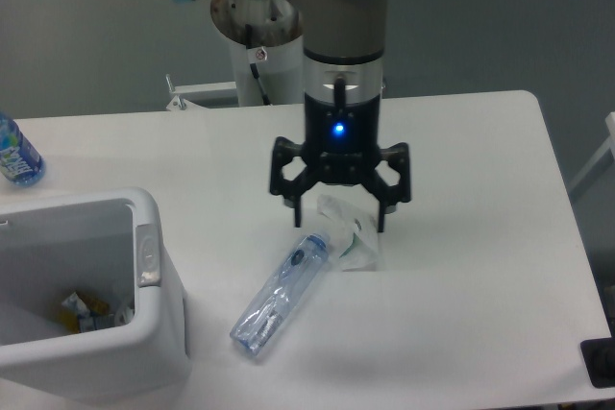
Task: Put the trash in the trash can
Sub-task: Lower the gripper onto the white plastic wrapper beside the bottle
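I need to take hold of the clear-white wrapper by its crumpled middle (pixel 352 232) with my gripper next, to clear this trash into the can.
A crushed clear plastic bottle (pixel 282 292) with a blue label lies on the white table, slanting from lower left to upper right. Touching its upper end is a crumpled clear-white wrapper (pixel 352 234) with green bits. My gripper (pixel 339 221) hangs straight over the wrapper, open, with one finger at each side of it and nothing held. The white trash can (pixel 144 333) stands at the front left corner, its grey latch facing the bottle.
An upright blue-labelled water bottle (pixel 16 153) stands at the far left edge. Some yellow and blue scraps (pixel 91 312) lie inside the bin. The robot's base (pixel 252 55) rises behind the table. A dark object (pixel 601 364) sits at the lower right edge.
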You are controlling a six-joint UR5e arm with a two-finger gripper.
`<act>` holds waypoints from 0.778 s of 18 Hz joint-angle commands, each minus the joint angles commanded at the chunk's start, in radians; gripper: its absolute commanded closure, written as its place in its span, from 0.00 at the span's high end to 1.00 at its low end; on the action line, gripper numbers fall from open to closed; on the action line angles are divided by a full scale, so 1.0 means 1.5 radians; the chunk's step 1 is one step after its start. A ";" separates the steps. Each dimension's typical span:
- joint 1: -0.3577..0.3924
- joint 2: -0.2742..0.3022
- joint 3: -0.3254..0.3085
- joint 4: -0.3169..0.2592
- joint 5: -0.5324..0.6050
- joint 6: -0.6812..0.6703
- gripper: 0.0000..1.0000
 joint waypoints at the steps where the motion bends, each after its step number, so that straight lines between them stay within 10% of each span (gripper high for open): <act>1: 0.000 -0.003 -0.001 0.001 0.012 0.001 1.00; 14: -0.009 -0.030 -0.179 0.010 0.208 -0.077 1.00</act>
